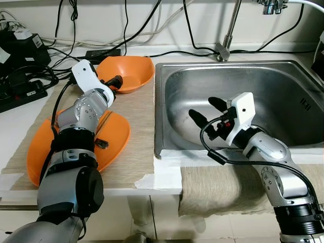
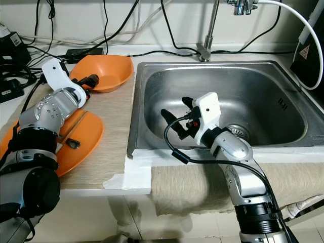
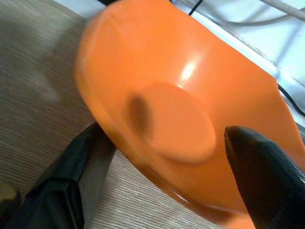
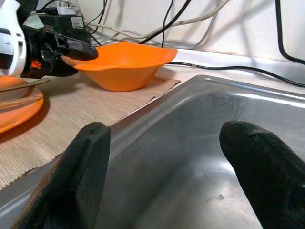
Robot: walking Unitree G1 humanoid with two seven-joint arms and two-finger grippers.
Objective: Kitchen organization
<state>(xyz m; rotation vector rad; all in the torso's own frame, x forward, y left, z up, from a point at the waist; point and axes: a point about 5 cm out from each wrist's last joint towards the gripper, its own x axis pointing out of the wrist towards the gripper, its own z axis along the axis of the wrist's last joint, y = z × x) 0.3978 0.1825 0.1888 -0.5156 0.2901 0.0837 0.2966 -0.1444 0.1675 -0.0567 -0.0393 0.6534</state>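
I need to grab the orange bowl with my left gripper by its thin rim (image 1: 124,91) next, because the bowl is wider than my open fingers.
An orange bowl (image 1: 132,71) sits on the woven mat (image 1: 136,147) left of the steel sink (image 1: 283,91). My left gripper (image 1: 114,82) is open at the bowl's near rim, one finger (image 3: 71,181) outside the wall and the other finger (image 3: 267,176) over the inside. An orange plate (image 1: 115,135) lies nearer me on the mat, partly hidden by my left arm, with chopsticks (image 2: 76,121) and a small dark item (image 1: 101,144) on it. My right gripper (image 1: 206,112) hangs open over the sink's left part, with nothing between its fingers.
A faucet (image 1: 228,35) stands behind the sink. Black cables and a power strip (image 1: 20,88) crowd the back left of the counter. A beige cloth (image 1: 223,187) drapes over the front edge below the sink.
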